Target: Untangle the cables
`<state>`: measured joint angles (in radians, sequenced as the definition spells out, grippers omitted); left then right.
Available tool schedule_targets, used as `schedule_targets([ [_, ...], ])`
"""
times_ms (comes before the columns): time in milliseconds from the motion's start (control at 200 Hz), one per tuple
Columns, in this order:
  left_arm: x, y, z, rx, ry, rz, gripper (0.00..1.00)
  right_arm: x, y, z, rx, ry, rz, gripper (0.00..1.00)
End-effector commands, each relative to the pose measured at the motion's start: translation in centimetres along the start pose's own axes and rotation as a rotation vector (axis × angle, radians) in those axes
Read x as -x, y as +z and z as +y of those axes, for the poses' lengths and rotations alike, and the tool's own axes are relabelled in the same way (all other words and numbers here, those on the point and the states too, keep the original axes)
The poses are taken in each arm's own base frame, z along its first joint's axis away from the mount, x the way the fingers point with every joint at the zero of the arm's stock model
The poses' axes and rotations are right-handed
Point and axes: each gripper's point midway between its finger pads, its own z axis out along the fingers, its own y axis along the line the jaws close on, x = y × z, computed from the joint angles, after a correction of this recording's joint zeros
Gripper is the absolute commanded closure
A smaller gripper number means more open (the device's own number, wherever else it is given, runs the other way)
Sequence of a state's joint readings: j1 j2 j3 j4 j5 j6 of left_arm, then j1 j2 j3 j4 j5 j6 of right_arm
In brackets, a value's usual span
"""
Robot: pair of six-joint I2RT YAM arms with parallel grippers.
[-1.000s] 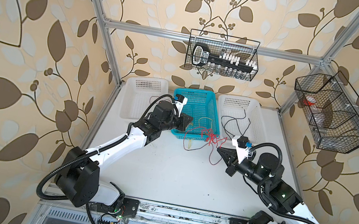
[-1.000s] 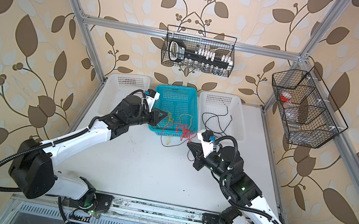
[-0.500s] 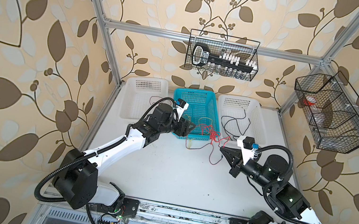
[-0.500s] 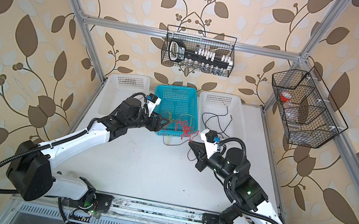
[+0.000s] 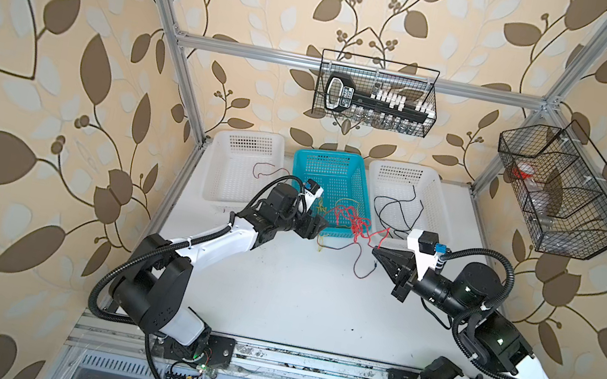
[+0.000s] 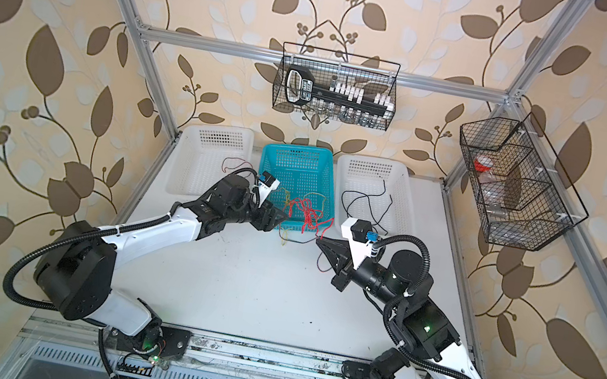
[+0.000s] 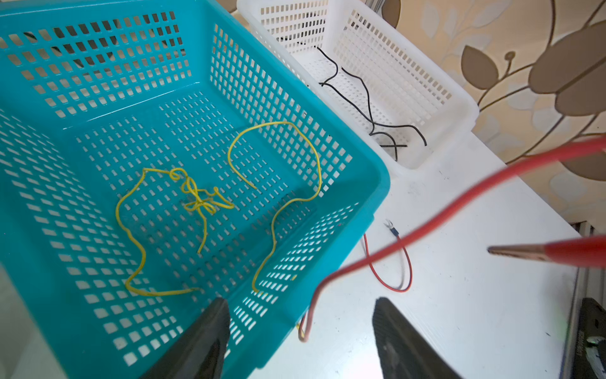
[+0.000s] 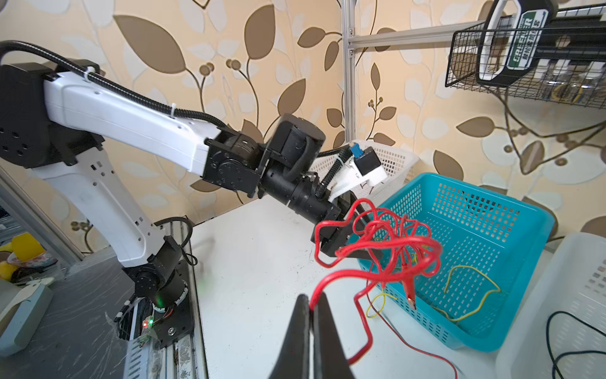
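My left gripper grabs the red cable by its hanging bend next. Then it draws the cable out of the tangle [image 5: 353, 222] that my right gripper holds.
A red tangle of cables [image 5: 351, 220] [image 6: 308, 212] hangs over the front edge of the blue basket [image 5: 331, 154]. My right gripper [image 5: 376, 251] [image 8: 313, 300] is shut on one red strand just right of the tangle [image 8: 393, 242]. A red alligator clip [image 8: 410, 295] dangles from it. My left gripper [image 5: 323, 225] [image 7: 300, 300] stands open at the basket's front rim [image 7: 377, 183]. A bend of red cable [image 7: 459, 200] hangs in the gap between its fingers, touching neither. Loose yellow cables [image 7: 196, 203] lie on the basket floor.
A white basket [image 5: 250, 134] with a thin red wire stands left of the blue one. Another white basket [image 5: 407, 166] to its right holds black cables [image 5: 395, 211]. A thin red wire [image 5: 360, 264] trails on the table. Two wire racks hang on the walls.
My left gripper has opened and let go of the red cable, moving down at the basket's front. The right gripper keeps its hold, its arm swung a little to the right.
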<state>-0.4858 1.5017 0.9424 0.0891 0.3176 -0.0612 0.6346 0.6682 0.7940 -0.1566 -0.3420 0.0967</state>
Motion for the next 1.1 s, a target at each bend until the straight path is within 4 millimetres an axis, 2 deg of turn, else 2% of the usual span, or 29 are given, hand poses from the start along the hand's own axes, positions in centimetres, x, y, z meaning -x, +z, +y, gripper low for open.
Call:
schedule_targets([
  [0,2.4,0.6,-1.6,-0.077,-0.002,-0.076,0.35,2.3,-0.3,0.9,0.039,-0.029,-0.067,1.0],
  [105,2.8,1.1,-1.9,-0.109,-0.035,-0.087,0.46,2.3,-0.3,0.9,0.039,-0.031,-0.071,1.0],
  [360,3.1,0.9,-2.0,-0.109,-0.057,-0.096,1.0,1.3,0.0,-0.5,-0.032,-0.022,-0.046,1.0],
  [525,3.8,-0.6,-2.1,-0.084,-0.051,-0.118,1.0,-0.3,0.4,-1.3,-0.067,-0.007,0.001,1.0],
  [655,4.5,-1.8,-2.1,-0.059,-0.069,-0.136,1.0,-3.1,1.0,-3.2,-0.16,0.017,0.1,1.0],
  [675,5.4,-2.9,-2.4,-0.057,-0.064,-0.164,1.0,-3.8,1.2,-3.6,-0.174,0.024,0.121,1.0],
  [895,8.2,-6.9,-3.0,-0.003,-0.085,-0.209,1.0,-10.7,2.8,-6.0,-0.271,0.124,0.285,1.0],
  [1000,9.9,-9.7,-3.4,0.029,-0.086,-0.251,1.0,-13.1,2.6,-7.9,-0.375,0.164,0.33,1.0],
  [1095,11.0,-12.1,-3.7,0.058,-0.079,-0.275,1.0,-14.4,2.0,-9.5,-0.453,0.204,0.343,1.0],
])
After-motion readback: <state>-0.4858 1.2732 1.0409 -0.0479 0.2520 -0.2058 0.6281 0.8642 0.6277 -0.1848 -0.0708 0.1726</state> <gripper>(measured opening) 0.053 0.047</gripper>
